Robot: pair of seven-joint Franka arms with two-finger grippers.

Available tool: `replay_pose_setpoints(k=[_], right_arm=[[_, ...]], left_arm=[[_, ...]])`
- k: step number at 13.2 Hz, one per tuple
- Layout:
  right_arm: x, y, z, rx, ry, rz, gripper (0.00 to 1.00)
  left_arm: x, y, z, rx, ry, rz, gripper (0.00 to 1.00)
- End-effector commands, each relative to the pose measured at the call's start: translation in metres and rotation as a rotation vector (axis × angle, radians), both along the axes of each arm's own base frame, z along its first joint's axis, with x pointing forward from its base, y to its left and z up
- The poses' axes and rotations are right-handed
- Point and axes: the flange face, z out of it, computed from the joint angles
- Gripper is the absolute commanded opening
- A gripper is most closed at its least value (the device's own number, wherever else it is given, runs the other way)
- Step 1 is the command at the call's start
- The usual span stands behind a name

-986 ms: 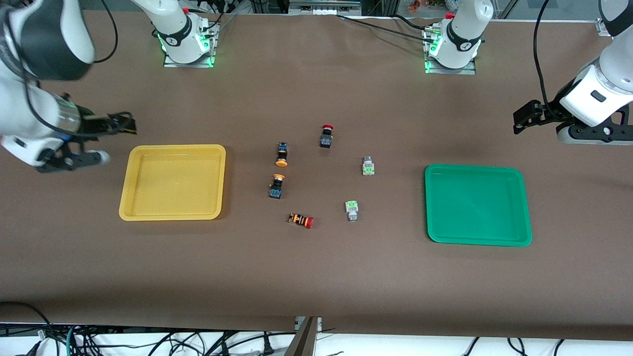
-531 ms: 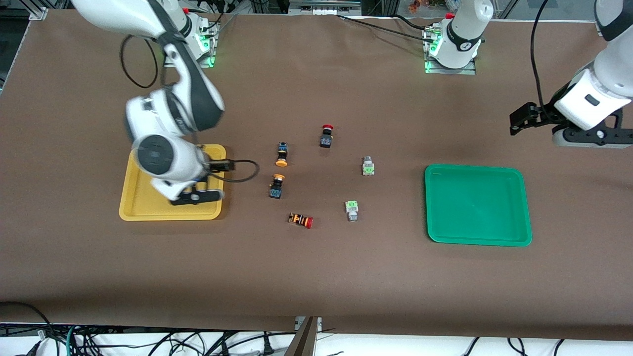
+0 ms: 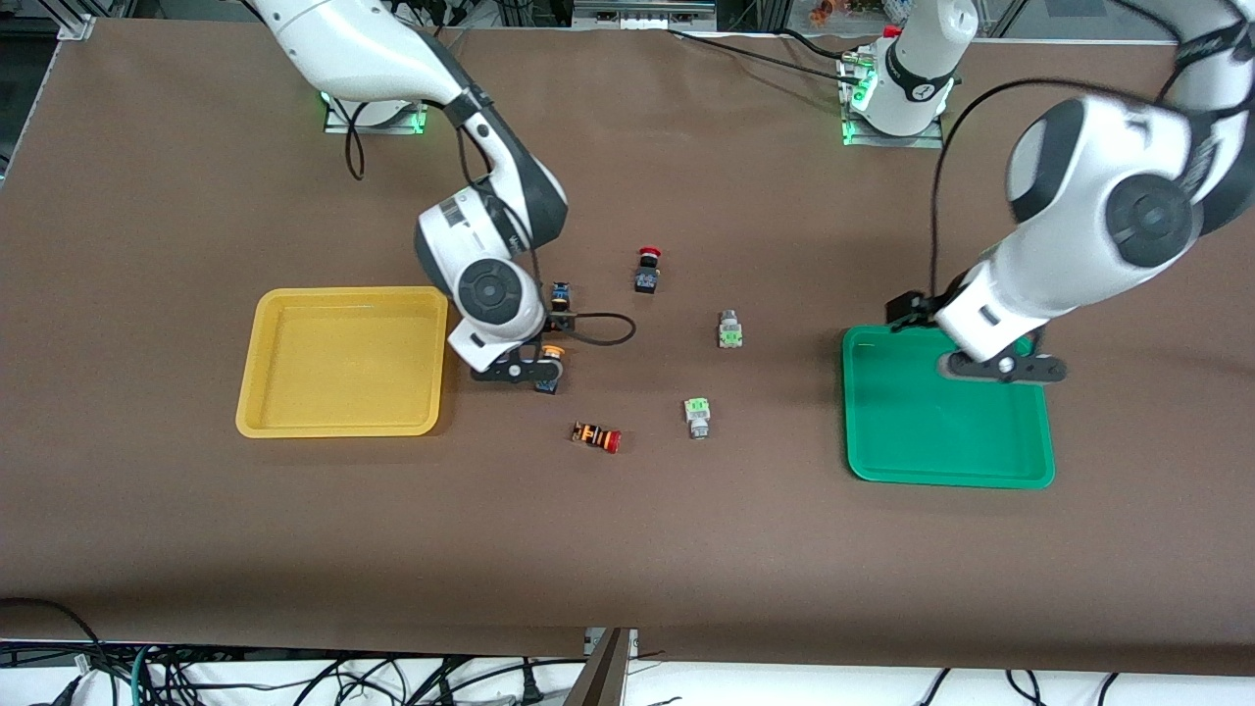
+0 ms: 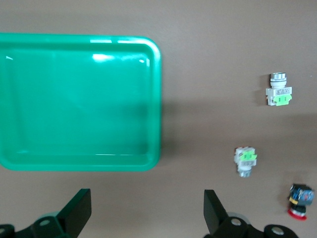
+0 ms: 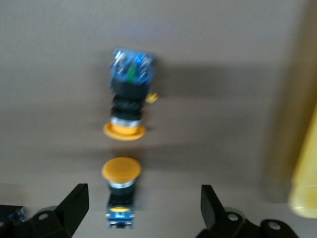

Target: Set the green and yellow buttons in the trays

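Observation:
Next, my right gripper grabs the nearer yellow-cap button by its black body to place it in the yellow tray.
Two yellow-cap buttons lie mid-table cap to cap: one farther from the front camera, one nearer. My right gripper is open above the farther one, which lies between its fingers, closer to one. Two green-faced buttons lie toward the green tray; both show in the left wrist view. My left gripper is open and empty over the green tray's farther rim. The yellow tray holds nothing.
A black button with a red cap stands farther from the front camera than the green-faced buttons. An orange-striped red-cap button lies nearest the front camera. The yellow tray's rim shows in the right wrist view.
My right arm swept from the table's end, across the yellow tray, to over the yellow-cap buttons. My left arm moved in from its end to over the green tray's rim. No button moved.

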Motion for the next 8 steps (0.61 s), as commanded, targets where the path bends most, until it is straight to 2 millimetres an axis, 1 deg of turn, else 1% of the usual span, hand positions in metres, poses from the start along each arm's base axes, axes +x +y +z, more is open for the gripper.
replay_pose_setpoints(k=[1, 4, 5, 6, 7, 8], right_arm=[[-0.028, 0.004, -0.023, 0.049, 0.019, -0.057, 1.0], [-0.046, 0.013, -0.038, 0.047, 0.009, -0.07, 1.0], [-0.052, 0.016, -0.043, 0.044, 0.012, -0.061, 0.97], [-0.055, 0.017, -0.044, 0.041, 0.015, -0.055, 0.75], [-0.056, 0.017, -0.043, 0.038, 0.021, -0.055, 0.45], [-0.056, 0.016, -0.044, 0.034, 0.026, -0.056, 0.28]], left_arm=[[-0.007, -0.057, -0.029, 0.014, 0.027, 0.066, 1.0], [-0.025, -0.128, -0.084, 0.035, 0.039, 0.067, 1.0], [-0.033, -0.147, -0.099, 0.039, 0.041, 0.075, 1.0], [-0.038, -0.156, -0.113, 0.047, 0.051, 0.077, 1.0], [-0.046, -0.168, -0.129, 0.042, 0.041, 0.069, 1.0], [-0.06, -0.182, -0.15, 0.029, 0.02, 0.057, 1.0]])
